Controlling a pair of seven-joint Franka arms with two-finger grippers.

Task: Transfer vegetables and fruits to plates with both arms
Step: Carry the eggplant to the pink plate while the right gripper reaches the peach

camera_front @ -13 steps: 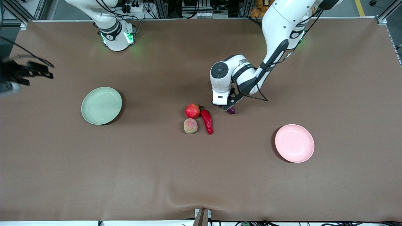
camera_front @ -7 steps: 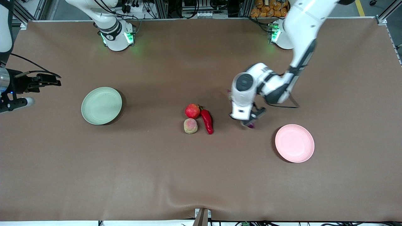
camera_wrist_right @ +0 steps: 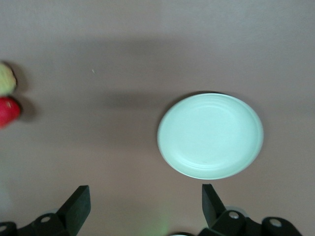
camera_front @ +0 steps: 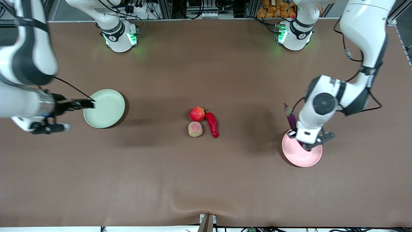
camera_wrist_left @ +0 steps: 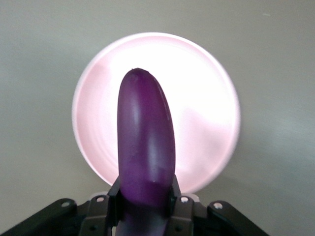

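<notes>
The eggplant's lower end (camera_wrist_left: 141, 83) still hangs above the pale pink plate, so it is too early to release. My left gripper lowers the eggplant first.
My left gripper (camera_front: 303, 144) is shut on the purple eggplant (camera_front: 290, 116) and holds it over the pale pink plate (camera_front: 305, 157). In the left wrist view the eggplant (camera_wrist_left: 145, 137) sticks out from the left gripper (camera_wrist_left: 145, 196) above the pink plate (camera_wrist_left: 209, 113). My right gripper (camera_front: 79, 115) is open and empty, over the table beside the pale green plate (camera_front: 104, 109). The right wrist view shows the right gripper (camera_wrist_right: 145, 199) with the green plate (camera_wrist_right: 210, 136) ahead of it. The red fruit (camera_front: 197, 113), the pink-and-green fruit (camera_front: 195, 129) and the red chili (camera_front: 212, 124) lie together mid-table.
The brown table cover (camera_front: 206, 180) is bare nearer the front camera. Both arm bases stand along the table's edge farthest from the front camera. The two fruits show at the edge of the right wrist view, the red fruit (camera_wrist_right: 7, 110) and the pink-and-green fruit (camera_wrist_right: 5, 78).
My left arm has lifted the eggplant from beside the chili and carried it to over the pink plate. My right arm has swung in from the table's end toward the green plate.
</notes>
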